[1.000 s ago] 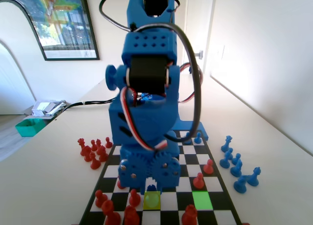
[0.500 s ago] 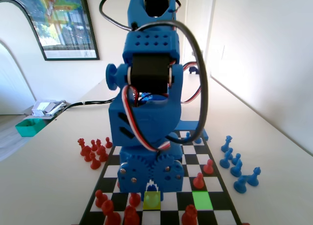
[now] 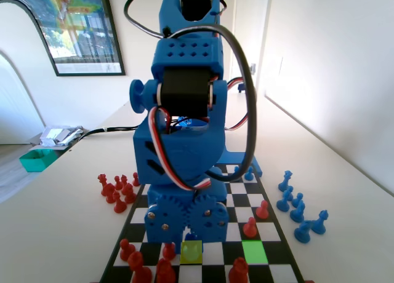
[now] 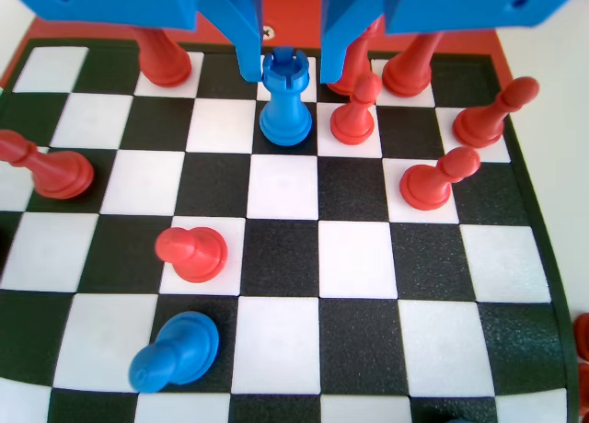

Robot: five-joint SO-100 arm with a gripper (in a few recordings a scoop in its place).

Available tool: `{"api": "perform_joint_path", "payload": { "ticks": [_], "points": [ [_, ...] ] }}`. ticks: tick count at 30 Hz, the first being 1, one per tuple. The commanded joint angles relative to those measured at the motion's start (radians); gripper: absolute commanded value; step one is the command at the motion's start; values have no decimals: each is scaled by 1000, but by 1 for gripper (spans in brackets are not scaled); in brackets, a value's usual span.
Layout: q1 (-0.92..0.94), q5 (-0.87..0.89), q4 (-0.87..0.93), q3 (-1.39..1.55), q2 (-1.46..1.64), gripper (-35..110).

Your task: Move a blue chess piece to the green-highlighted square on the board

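I need to take hold of the blue chess piece by its notched top (image 3: 192, 237) next, and then my gripper needs to bring the piece to the green-highlighted square (image 3: 254, 252).
In the wrist view my gripper (image 4: 291, 72) hangs low over the board (image 4: 354, 257), open. Its jaws stand either side of the head of a blue piece with a notched crown (image 4: 285, 106); a gap shows at the right jaw. In the fixed view that piece (image 3: 191, 251) stands on the yellow-green square under my gripper (image 3: 191, 236). The green-highlighted square (image 3: 254, 252) lies three squares to the right of it and holds nothing. A small blue pawn (image 4: 175, 353) stands at the lower left of the wrist view, apart from the jaws.
Red pawns crowd the gripper: one (image 4: 353, 118) just right of the crowned piece, others (image 4: 433, 179) (image 4: 190, 253) close by. In the fixed view a red pawn (image 3: 249, 227) stands just behind the green square. Captured red pieces (image 3: 117, 189) and blue pieces (image 3: 295, 206) flank the board.
The arm has shifted slightly left and sunk a little. The blue top of the piece that showed under the gripper half a second ago still shows.
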Motion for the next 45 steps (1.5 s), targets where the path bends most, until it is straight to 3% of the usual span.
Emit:
{"api": "perform_joint_path", "payload": {
  "ticks": [1,45],
  "points": [
    [9,-14,6,-31,32,10],
    [6,-46,0,26,34,4]
  ]
}}
